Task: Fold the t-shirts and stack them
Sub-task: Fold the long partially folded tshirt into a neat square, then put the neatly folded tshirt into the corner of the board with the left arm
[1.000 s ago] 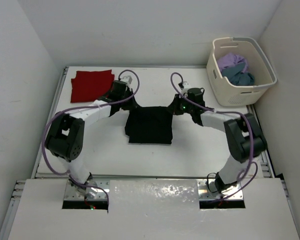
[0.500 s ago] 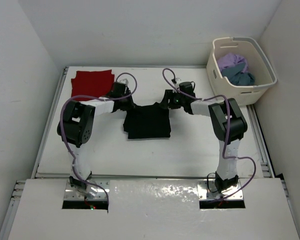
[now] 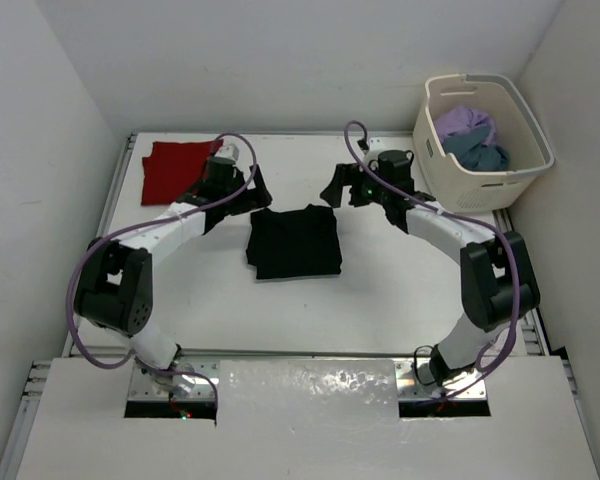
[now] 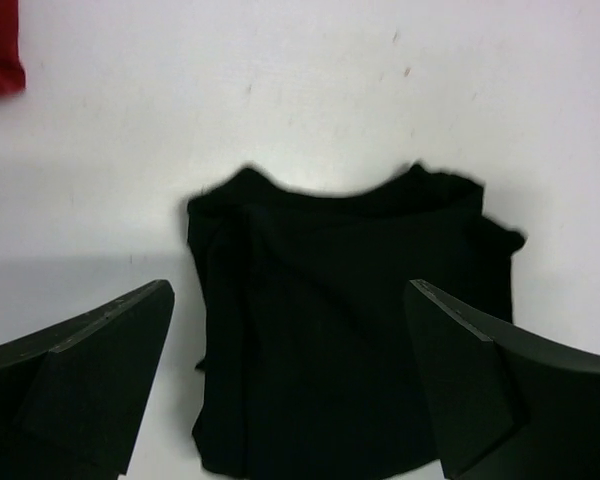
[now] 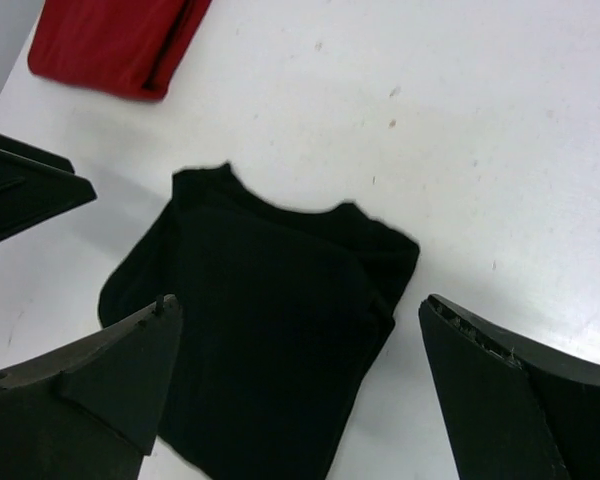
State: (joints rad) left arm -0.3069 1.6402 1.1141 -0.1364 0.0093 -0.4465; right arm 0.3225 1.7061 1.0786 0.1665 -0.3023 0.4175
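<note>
My left gripper grabs the black t-shirt's folded side edge nearest the red t-shirt next. Then I stack the black t-shirt there, still folded.
A folded black t-shirt [image 3: 295, 242] lies flat in the middle of the table, also in the left wrist view [image 4: 340, 340] and the right wrist view [image 5: 270, 340]. My left gripper [image 3: 252, 190] hangs open above its far left corner, nothing between the fingers [image 4: 100, 350]. My right gripper [image 3: 335, 188] hangs open above the far right corner, also empty [image 5: 300, 305]. A folded red t-shirt [image 3: 177, 170] lies at the far left [image 5: 120, 40]. The lavender t-shirt [image 3: 467, 122] and the teal-blue t-shirt [image 3: 482, 154] lie crumpled in the basket.
The cream laundry basket [image 3: 460, 180] stands on the far right corner of the table. White walls close in the back and both sides. The white table [image 3: 380, 290] shows bare in front of the black t-shirt.
Both grippers have opened and let go of the black t-shirt's far edge, then drawn up and back from it. The shirt now lies folded on the table.
</note>
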